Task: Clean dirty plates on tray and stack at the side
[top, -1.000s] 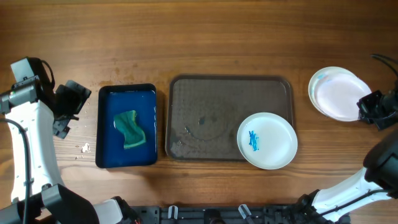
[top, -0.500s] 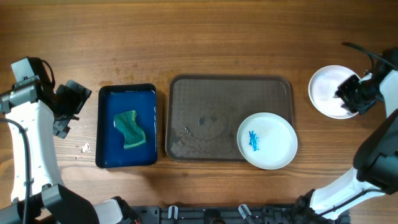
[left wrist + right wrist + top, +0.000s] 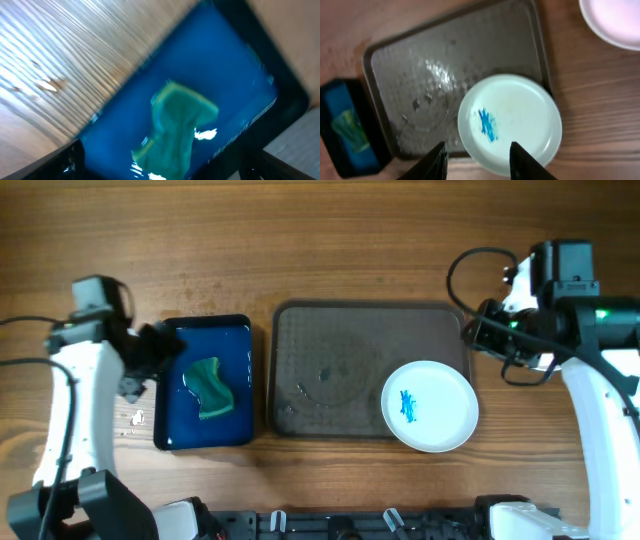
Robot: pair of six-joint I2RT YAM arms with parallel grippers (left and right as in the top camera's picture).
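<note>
The green sponge's wide end should stay free to wipe. My left gripper needs to grab the narrow middle of the green sponge [image 3: 208,388] next.
A white plate [image 3: 440,415] with a blue smear [image 3: 407,406] sits on the right part of the dark tray [image 3: 330,340], overhanging its front edge. It also shows in the right wrist view [image 3: 520,125]. My right gripper [image 3: 480,162] is open and empty, above the plate's near side; in the overhead view it is by the tray's right edge [image 3: 480,330]. A clean white plate [image 3: 615,22] lies on the table to the right, hidden under my right arm in the overhead view. My left gripper [image 3: 160,352] is open over the blue tub [image 3: 205,320], near the green sponge [image 3: 208,388].
The left wrist view shows the sponge [image 3: 180,125] lying in blue water in the tub [image 3: 225,65], between my open fingers [image 3: 165,170]. The tray [image 3: 445,60] has wet streaks. Drops of water [image 3: 137,418] lie left of the tub.
My right arm has swung left from the clean plate at the right edge to the tray's right side. My left arm has moved right, over the tub's left edge.
</note>
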